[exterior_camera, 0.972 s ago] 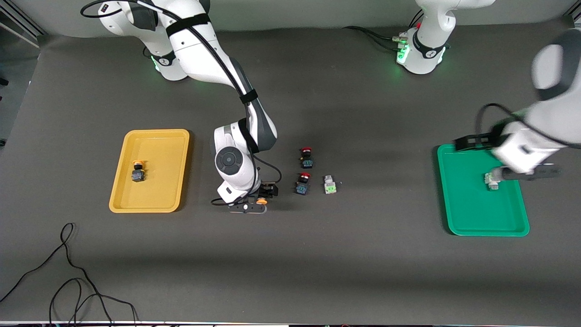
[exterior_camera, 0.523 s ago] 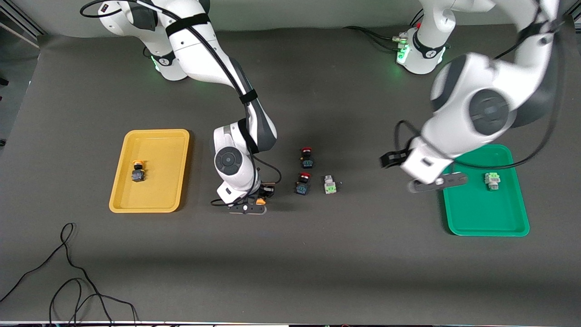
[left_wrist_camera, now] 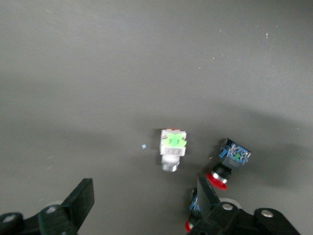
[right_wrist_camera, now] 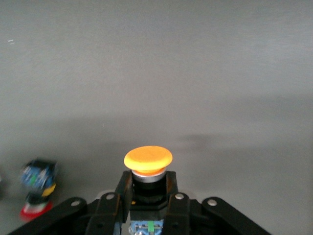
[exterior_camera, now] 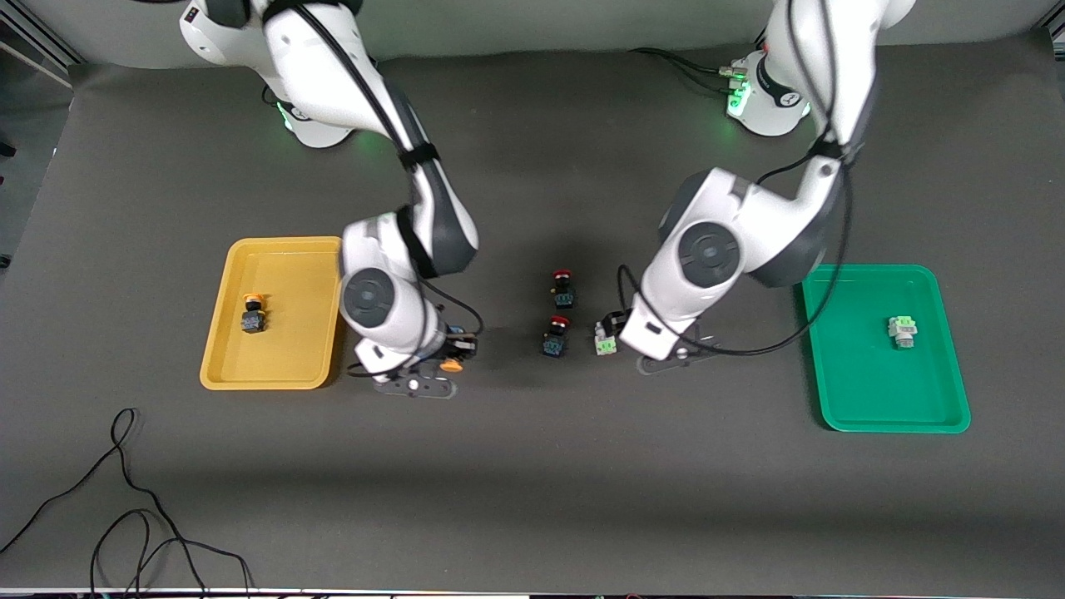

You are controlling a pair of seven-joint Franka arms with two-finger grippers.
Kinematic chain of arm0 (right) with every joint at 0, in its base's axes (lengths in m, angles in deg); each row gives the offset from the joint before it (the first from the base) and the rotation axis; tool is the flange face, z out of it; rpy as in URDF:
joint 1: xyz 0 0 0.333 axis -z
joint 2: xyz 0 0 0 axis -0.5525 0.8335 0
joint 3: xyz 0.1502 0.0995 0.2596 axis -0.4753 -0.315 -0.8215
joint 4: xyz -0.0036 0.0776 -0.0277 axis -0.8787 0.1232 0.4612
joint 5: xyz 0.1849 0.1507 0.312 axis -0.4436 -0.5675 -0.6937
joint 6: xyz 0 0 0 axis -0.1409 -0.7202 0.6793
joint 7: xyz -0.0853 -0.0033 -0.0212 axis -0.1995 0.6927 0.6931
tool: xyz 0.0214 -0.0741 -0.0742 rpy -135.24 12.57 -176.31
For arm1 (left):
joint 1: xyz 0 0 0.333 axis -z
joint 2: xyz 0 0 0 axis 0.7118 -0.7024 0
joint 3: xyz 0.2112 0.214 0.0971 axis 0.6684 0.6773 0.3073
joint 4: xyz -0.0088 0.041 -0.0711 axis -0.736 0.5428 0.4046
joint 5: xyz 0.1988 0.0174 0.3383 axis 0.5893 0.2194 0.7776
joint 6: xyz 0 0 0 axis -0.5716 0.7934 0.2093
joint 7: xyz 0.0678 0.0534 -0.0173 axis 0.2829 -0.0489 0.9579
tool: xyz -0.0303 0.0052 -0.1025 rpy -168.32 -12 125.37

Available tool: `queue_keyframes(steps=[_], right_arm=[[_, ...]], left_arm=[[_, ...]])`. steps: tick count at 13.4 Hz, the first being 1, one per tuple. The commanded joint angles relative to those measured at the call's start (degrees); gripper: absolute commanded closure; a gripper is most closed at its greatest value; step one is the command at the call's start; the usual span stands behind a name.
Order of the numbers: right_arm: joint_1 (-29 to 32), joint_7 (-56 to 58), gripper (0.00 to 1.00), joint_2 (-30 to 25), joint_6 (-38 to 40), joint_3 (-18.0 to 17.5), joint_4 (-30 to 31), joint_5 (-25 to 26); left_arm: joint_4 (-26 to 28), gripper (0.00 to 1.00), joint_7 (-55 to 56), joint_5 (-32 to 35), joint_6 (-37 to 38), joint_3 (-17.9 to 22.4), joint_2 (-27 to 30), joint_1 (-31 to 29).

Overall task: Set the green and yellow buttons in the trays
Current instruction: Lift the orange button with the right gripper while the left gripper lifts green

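Observation:
The green button has a round cap [left_wrist_camera: 170, 164] at one end. My left gripper will next grab the button by its flat-sided white body [left_wrist_camera: 173, 142].
My right gripper [exterior_camera: 452, 353] is shut on a yellow button [exterior_camera: 450, 364] with a dark body and orange cap, and holds it over the table beside the yellow tray [exterior_camera: 291, 283]. The right wrist view shows the cap [right_wrist_camera: 147, 159] sticking out between the closed fingers [right_wrist_camera: 123, 188]. Another yellow button [exterior_camera: 253, 314] lies in the yellow tray. My left gripper [exterior_camera: 614, 327] is open and empty over the table, close to a loose green button [exterior_camera: 605, 340]. That button [left_wrist_camera: 173, 147] lies just ahead of the open gripper [left_wrist_camera: 144, 200]. One green button [exterior_camera: 902, 330] lies in the green tray [exterior_camera: 865, 391].
Two dark buttons with red caps [exterior_camera: 563, 289] [exterior_camera: 555, 335] lie on the table between the grippers, right beside the loose green button. They also show in the left wrist view [left_wrist_camera: 230, 161]. A black cable [exterior_camera: 125, 499] lies near the front edge.
My left arm has swung from the green tray, leaving a green button there, to over the loose green button. My right gripper has moved toward the yellow tray with the yellow button.

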Motion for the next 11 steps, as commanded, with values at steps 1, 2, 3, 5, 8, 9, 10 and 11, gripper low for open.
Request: queue_keyframes(steps=[1,2,3,5,8,9,10,11], right_arm=[[0.05,5.16,0.90,-5.95,7.43,2.88,1.70,2.88],[-0.21,8.75,0.90,-7.44,8.67,4.64,2.75,4.46],[-0.56,12.53,0.90,-9.28,8.77,6.49,5.19,5.95],[-0.65,19.74,0.90,-12.80,8.78,10.26,10.20,6.93],[-0.74,29.24,0.90,-16.58,8.51,17.29,17.50,8.78],[-0.83,32.49,0.90,-17.29,8.34,19.58,19.70,8.87],[-0.83,36.00,0.90,-17.82,6.94,21.60,22.24,8.87],[-0.83,38.73,0.90,-18.43,4.32,22.93,25.66,8.87]], left_arm=[[-1.97,0.05,1.82,0.07,-3.69,1.20,-4.70,2.55],[-1.97,0.05,2.96,0.42,-5.01,1.20,-5.84,3.17],[-1.97,0.05,3.23,0.68,-6.07,1.20,-6.81,3.44],[-2.06,0.05,3.23,0.78,-6.95,1.29,-8.92,3.88],[-1.79,0.05,4.19,0.86,-11.25,1.29,-11.56,4.23],[-1.79,0.05,4.29,0.78,-12.40,1.38,-12.26,4.93],[-1.79,0.05,4.29,0.86,-13.02,1.47,-12.88,5.11],[-1.79,0.04,4.29,0.95,-13.55,1.47,-13.23,5.11]])
